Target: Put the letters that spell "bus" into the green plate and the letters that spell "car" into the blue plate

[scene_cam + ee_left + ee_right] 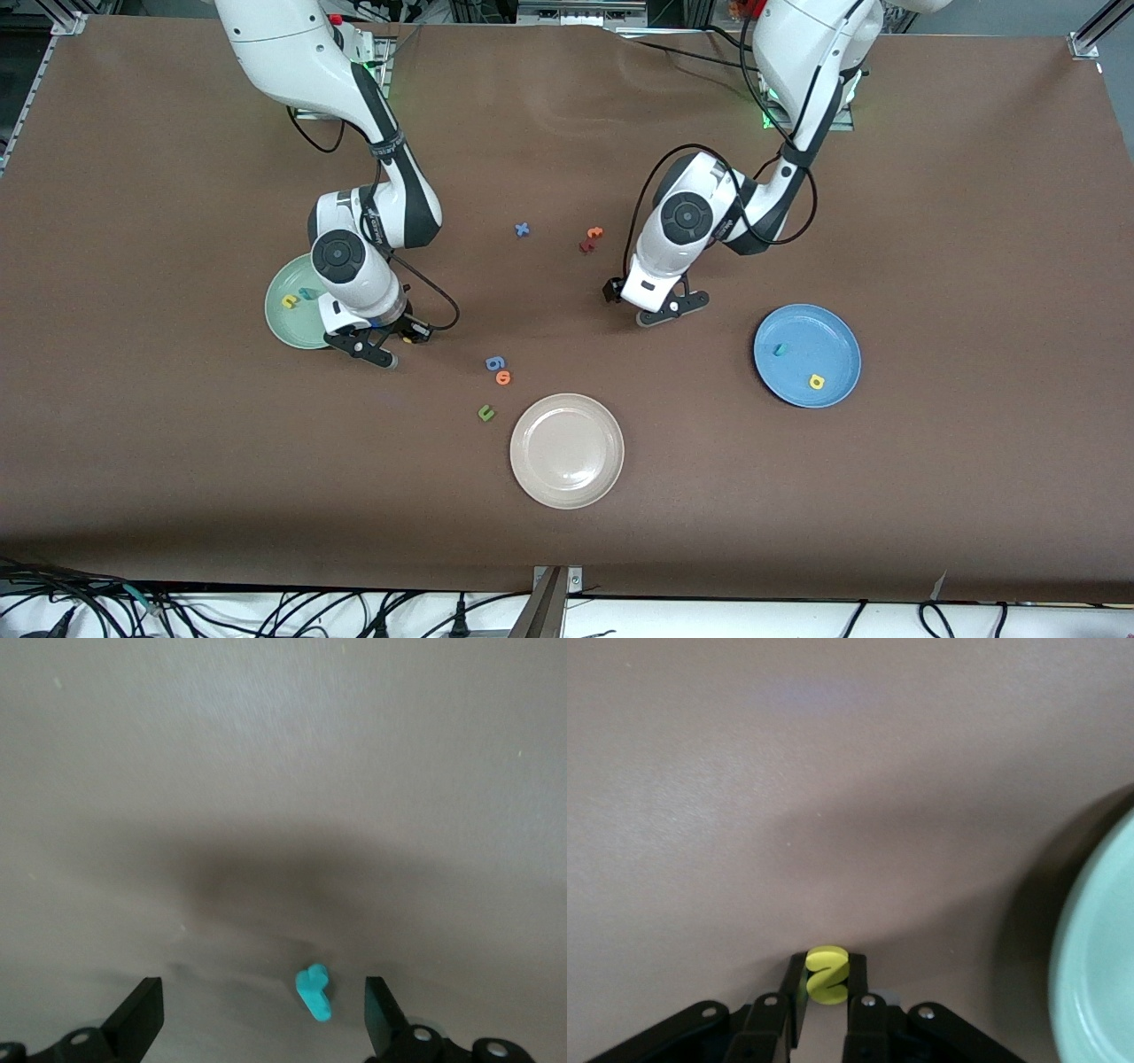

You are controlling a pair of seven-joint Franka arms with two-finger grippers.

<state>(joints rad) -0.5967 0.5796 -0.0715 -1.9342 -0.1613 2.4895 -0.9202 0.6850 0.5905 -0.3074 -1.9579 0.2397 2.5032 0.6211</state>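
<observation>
The robot should next use its left gripper to add the teal "r" to the blue plate, grabbing the letter by its straight stem (317,1002).
My right gripper (396,340) is down at the table beside the green plate (285,321), shut on the yellow "s" (827,975), which stands upright between its fingers (795,985). In the green plate lie the yellow "u" (290,301) and the teal "b" (307,292). My left gripper (264,1017) hangs open low over the table's middle, with the teal hook-shaped "r" (314,992) lying flat between its fingers (383,1014), closer to one and untouched. The blue plate (833,338) holds the teal "c" (780,348) and the yellow "a" (816,382).
A cream-white plate (567,450) sits nearest the front camera. Near it lie a blue "6"-like piece (494,362), an orange "o" (503,377) and a dark green "u" (485,412). A blue "x" (523,229) and a red and orange pair (591,239) lie toward the robots.
</observation>
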